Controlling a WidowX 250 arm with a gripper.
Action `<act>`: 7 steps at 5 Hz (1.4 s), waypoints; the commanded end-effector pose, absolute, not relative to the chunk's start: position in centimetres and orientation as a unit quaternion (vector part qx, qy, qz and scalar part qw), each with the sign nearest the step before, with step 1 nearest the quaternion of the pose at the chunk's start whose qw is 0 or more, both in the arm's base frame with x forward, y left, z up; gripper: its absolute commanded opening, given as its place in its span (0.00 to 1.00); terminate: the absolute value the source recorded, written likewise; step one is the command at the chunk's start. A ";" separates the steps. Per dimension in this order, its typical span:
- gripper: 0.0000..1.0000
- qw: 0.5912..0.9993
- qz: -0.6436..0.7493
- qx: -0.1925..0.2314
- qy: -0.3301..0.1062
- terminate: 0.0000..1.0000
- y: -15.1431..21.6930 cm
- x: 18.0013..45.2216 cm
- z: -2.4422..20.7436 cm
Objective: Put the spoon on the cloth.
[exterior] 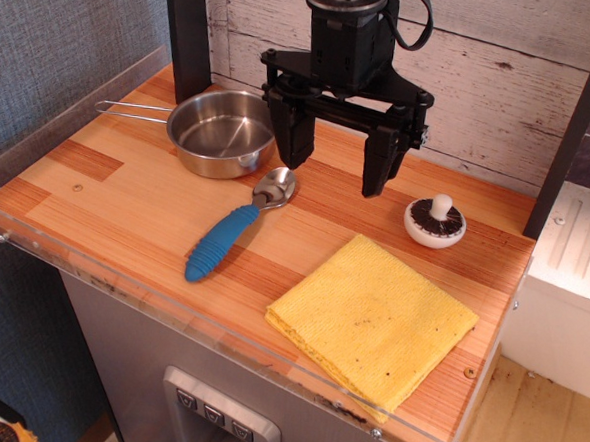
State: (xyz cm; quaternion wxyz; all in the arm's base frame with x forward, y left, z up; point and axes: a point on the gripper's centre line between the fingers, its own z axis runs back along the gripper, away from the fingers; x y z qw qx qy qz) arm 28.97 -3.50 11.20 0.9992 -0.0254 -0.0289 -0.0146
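Note:
My gripper grabs the spoon by its ribbed blue handle (221,242) next, to put the spoon on the cloth (372,320).
The spoon (237,224) lies on the wooden tabletop, its shiny silver bowl toward the pan and its ribbed blue handle pointing to the front left. The yellow cloth (372,320) lies flat at the front right, apart from the spoon. My gripper (334,172) hangs above the table behind the spoon's bowl, its two black fingers (294,136) spread wide and empty. The left finger is just above and behind the spoon's bowl.
A round steel pan (222,131) with a thin wire handle stands at the back left, close to the spoon's bowl. A small white-and-brown mushroom toy (435,222) sits right of the gripper. A clear plastic rim (120,291) edges the table; a plank wall stands behind.

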 end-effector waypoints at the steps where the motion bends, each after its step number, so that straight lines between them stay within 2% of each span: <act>1: 1.00 0.999 -0.015 -0.025 -0.029 0.00 -3.5 29.0 11.2; 2: 1.00 0.999 0.006 -0.009 -0.030 0.00 0.1 28.2 10.5; 3: 1.00 0.999 0.038 0.027 -0.017 0.00 3.0 27.3 9.7; 4: 1.00 0.997 0.056 0.047 -0.004 0.00 4.7 27.1 8.1; 6: 1.00 0.991 0.105 0.080 -0.018 0.00 5.6 28.7 5.3; 7: 1.00 0.991 0.110 0.068 -0.028 0.00 6.0 29.3 4.1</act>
